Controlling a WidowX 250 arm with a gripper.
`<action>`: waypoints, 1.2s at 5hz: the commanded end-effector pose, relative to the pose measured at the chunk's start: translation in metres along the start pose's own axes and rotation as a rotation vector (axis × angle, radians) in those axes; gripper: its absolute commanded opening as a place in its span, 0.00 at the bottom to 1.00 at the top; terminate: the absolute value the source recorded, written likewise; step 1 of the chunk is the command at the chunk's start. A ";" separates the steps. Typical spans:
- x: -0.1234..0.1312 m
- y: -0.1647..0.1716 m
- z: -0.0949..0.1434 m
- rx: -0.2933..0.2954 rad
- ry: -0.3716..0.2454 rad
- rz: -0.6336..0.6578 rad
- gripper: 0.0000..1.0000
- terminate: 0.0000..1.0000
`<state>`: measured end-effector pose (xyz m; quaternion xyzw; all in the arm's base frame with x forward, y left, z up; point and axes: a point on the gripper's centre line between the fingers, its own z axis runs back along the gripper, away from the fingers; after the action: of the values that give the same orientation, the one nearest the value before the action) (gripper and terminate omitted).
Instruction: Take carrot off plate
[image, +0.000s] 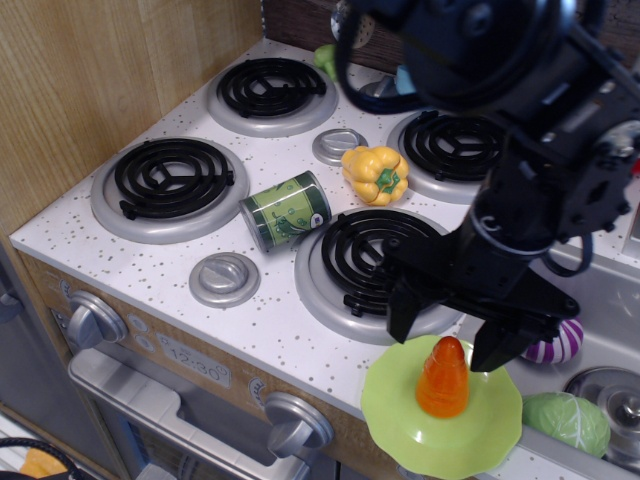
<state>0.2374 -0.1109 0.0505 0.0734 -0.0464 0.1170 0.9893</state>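
Observation:
I will next grab the carrot by its tapered tip (449, 354) with my gripper, to take it off the lime-green plate (392, 405).
The orange carrot (443, 379) stands upright, tip up, in the middle of the lime-green plate (392, 405) at the counter's front edge, right of the front burner. My black gripper (447, 331) hangs open just above the carrot's tip. One finger (404, 308) is to the carrot's left and the other (493, 345) to its right. The fingers are not touching the carrot. The arm covers the back right of the stove.
A yellow bell pepper (374, 173) and a green can (286, 210) lying on its side sit between the burners. The sink (610, 310) on the right holds a purple onion (555, 343) and a green cabbage (565, 421). A wooden wall (90, 80) stands at the left.

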 end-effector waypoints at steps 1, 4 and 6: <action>0.006 -0.006 -0.002 -0.047 -0.082 0.009 1.00 0.00; 0.004 -0.017 -0.002 -0.068 -0.096 0.035 0.00 0.00; 0.023 0.036 0.009 0.052 -0.099 -0.083 0.00 0.00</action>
<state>0.2482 -0.0561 0.0574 0.1276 -0.0659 0.0582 0.9879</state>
